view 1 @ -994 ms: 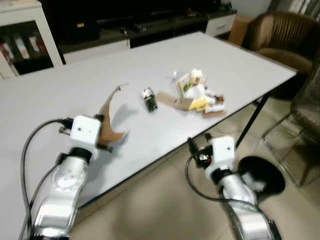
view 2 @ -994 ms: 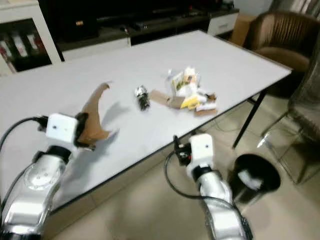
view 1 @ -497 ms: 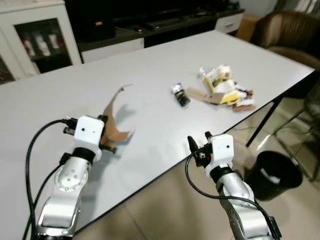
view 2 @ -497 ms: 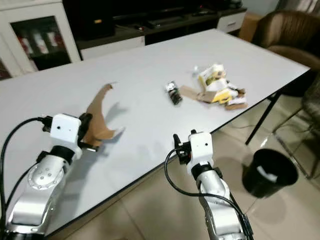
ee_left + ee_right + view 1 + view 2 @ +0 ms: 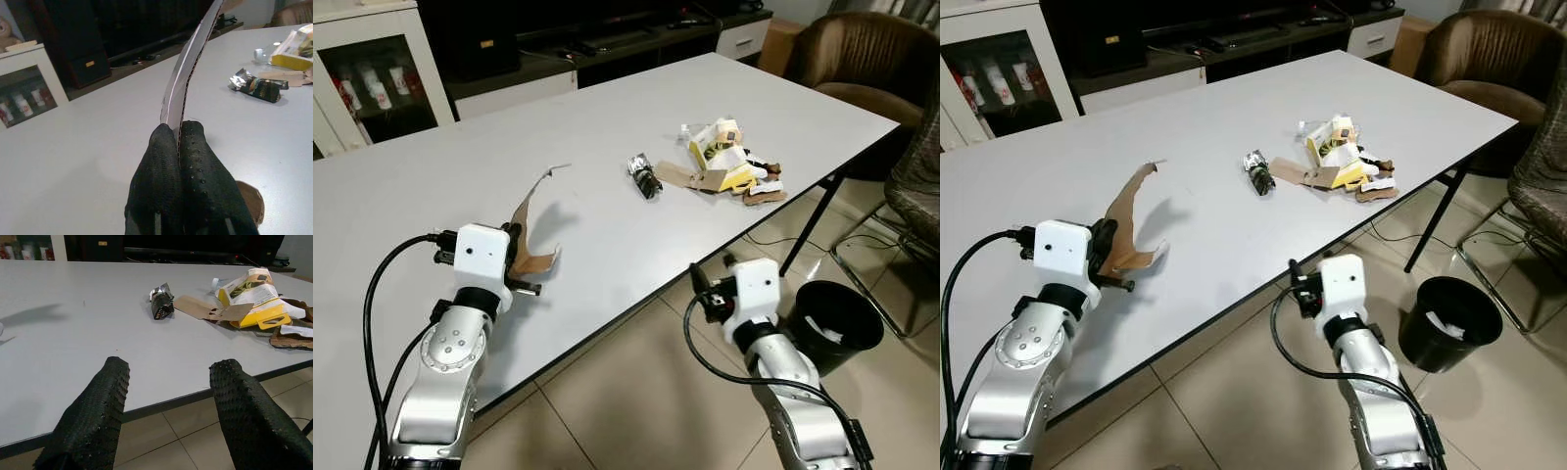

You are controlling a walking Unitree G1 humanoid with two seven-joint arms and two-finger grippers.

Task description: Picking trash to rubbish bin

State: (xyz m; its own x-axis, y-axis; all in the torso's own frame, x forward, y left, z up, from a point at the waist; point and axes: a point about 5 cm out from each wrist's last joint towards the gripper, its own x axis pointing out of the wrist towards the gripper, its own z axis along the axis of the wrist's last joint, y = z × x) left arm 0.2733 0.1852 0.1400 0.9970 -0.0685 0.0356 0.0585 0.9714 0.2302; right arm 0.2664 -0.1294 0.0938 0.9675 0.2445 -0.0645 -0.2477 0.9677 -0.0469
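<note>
The crumpled cigarette pack needs to go into the rubbish bin (image 5: 835, 323), so my right gripper should next grab the pack by its dark body (image 5: 646, 182).
My left gripper (image 5: 179, 132) is shut on a curved strip of brown cardboard (image 5: 530, 221), holding it upright just above the white table (image 5: 460, 176). In the left wrist view the strip (image 5: 188, 73) rises from between the two black fingers. Farther along the table lie a crumpled dark wrapper (image 5: 643, 177) and a pile of yellow cartons and cardboard scraps (image 5: 728, 171) near the right edge. My right gripper (image 5: 168, 382) is open, low beside the table's front edge, with nothing between its fingers. A black rubbish bin (image 5: 835, 323) stands on the floor at the right with white trash inside.
A brown armchair (image 5: 847, 49) stands beyond the table's far right corner. A metal chair frame (image 5: 901, 235) is at the right edge. A white glass-door cabinet (image 5: 372, 73) and a dark TV unit (image 5: 607, 34) line the back wall. Tiled floor (image 5: 636, 411) lies before the table.
The view has shifted, so the table and bin sit differently in the picture. My left gripper still holds the cardboard strip. The right arm stays low by the table edge.
</note>
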